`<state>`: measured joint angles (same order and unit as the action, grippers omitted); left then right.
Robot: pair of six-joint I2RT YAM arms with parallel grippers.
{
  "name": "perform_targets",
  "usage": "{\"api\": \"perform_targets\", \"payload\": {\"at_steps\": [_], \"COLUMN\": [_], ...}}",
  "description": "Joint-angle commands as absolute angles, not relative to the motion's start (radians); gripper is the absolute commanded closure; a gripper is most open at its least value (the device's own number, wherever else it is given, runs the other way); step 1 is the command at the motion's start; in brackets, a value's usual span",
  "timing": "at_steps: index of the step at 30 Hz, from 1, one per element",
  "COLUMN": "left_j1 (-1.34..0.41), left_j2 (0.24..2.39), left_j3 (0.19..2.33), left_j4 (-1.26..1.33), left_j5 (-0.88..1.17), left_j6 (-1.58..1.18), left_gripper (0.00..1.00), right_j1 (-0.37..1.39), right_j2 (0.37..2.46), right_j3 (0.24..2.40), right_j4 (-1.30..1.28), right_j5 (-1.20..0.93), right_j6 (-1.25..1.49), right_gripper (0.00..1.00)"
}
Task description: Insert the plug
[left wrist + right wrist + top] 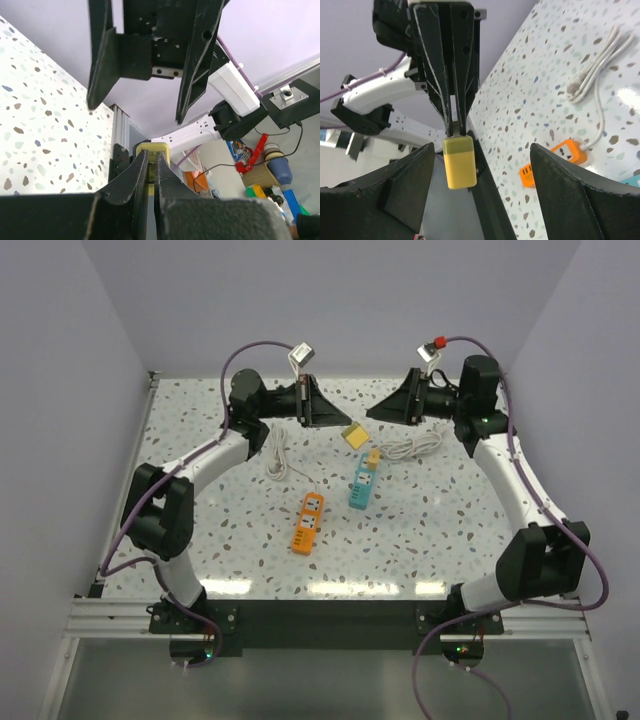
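Next, my right gripper reaches the plug and takes hold of the plug's body end (357,438) (460,171) opposite its prong end, which leaves the plug's pins free to insert.
The plug (354,435) is a small yellow block held in the air above the back middle of the table. My left gripper (338,420) is shut on its prong end. In the left wrist view the fingers (142,172) pinch together with the plug (152,149) just beyond their tips. My right gripper (385,406) is open, faces the left gripper and is empty. In the right wrist view the plug (459,162) hangs from the left gripper's fingers (451,95), between my right gripper's (480,200) wide-open fingers, nearer the left one and touching neither.
A teal power strip (361,487) lies mid-table with a small tan block (372,455) at its far end. An orange power strip (308,523) lies to its left and also shows in the right wrist view (552,162). White coiled cables (277,455) (415,447) lie behind them.
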<state>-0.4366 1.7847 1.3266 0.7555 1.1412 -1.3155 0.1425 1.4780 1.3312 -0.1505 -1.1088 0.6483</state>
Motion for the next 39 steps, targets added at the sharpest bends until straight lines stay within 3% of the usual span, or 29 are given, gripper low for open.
{"api": "perform_targets", "payload": {"at_steps": [1,5,14,34,39], "left_j1": [-0.419,-0.414,-0.417,-0.472,-0.500], "left_j2": [1.796,1.818,1.790,1.804,1.801], "left_j3": [1.336,1.376,1.424,1.399,1.404], "left_j4": [0.841,0.847,0.903,1.106,1.097], "left_j5": [1.101,1.014,0.755,0.684,0.680], "left_j6": [-1.331,-1.327,-1.315,-1.462,-1.457], "left_gripper": [1.00,1.00,1.00,1.00,1.00], "right_j1": [0.120,0.118,0.121,0.130,0.130], "right_j2": [1.411,1.358,1.223,1.221,1.246], "right_j3": [1.341,1.301,1.129,1.054,1.055], "right_j4": [0.014,0.026,0.311,0.431,0.472], "right_j5": [-1.074,-0.997,-0.793,-0.732,-0.745], "right_j6": [0.753,0.773,1.029,1.022,1.041], "right_gripper": [0.20,0.20,0.20,0.25,0.34]}}
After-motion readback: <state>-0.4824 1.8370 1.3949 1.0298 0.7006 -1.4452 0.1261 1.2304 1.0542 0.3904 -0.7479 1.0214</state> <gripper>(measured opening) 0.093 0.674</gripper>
